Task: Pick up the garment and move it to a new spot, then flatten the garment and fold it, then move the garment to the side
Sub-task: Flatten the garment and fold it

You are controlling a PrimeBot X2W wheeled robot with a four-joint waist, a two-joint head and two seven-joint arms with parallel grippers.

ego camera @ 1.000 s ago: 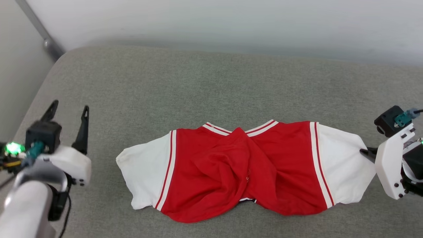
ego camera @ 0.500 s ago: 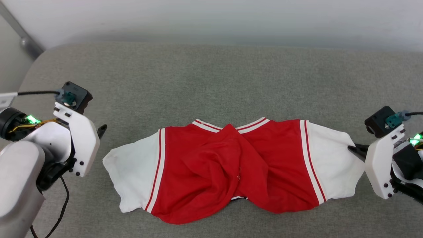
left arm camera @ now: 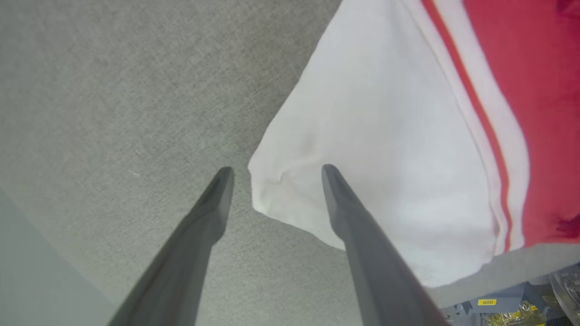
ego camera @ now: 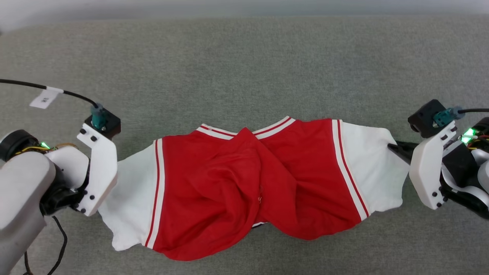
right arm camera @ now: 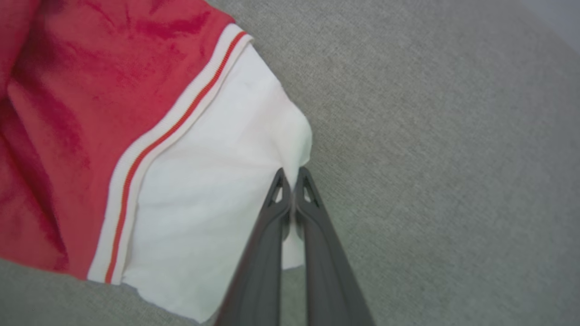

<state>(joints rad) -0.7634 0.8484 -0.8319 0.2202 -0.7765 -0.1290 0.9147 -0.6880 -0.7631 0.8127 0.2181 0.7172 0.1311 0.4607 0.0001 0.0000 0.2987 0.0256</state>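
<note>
The rest of the white sleeve lies flat on the cushion, so my left gripper should next pinch the sleeve by its puckered hem corner (left arm camera: pixel 267 185).
The garment (ego camera: pixel 244 191) lies spread sideways on the grey cushion, red body bunched in the middle and a white sleeve at each end. Its lettering is hidden. In the left wrist view my left gripper (left arm camera: pixel 276 174) is open, and the corner of the left white sleeve (left arm camera: pixel 385 158) sits between its fingertips. In the head view its white wrist mount (ego camera: pixel 97 168) covers those fingers at the sleeve's edge. My right gripper (right arm camera: pixel 292 174) is shut on the rim of the right white sleeve (right arm camera: pixel 217 181). Its dark fingers (ego camera: pixel 399 147) meet that sleeve's far corner.
The grey fabric cushion (ego camera: pixel 244 68) stretches wide behind and in front of the garment. A black cable with a white tag (ego camera: pixel 45 97) arcs over the cushion above my left arm. Part of my base with a yellow label (left arm camera: pixel 487 302) shows under the left sleeve.
The camera has tilted down. My left gripper has swung from pointing upward to pointing at the left sleeve and has closed in on its corner. The right gripper has kept its hold.
</note>
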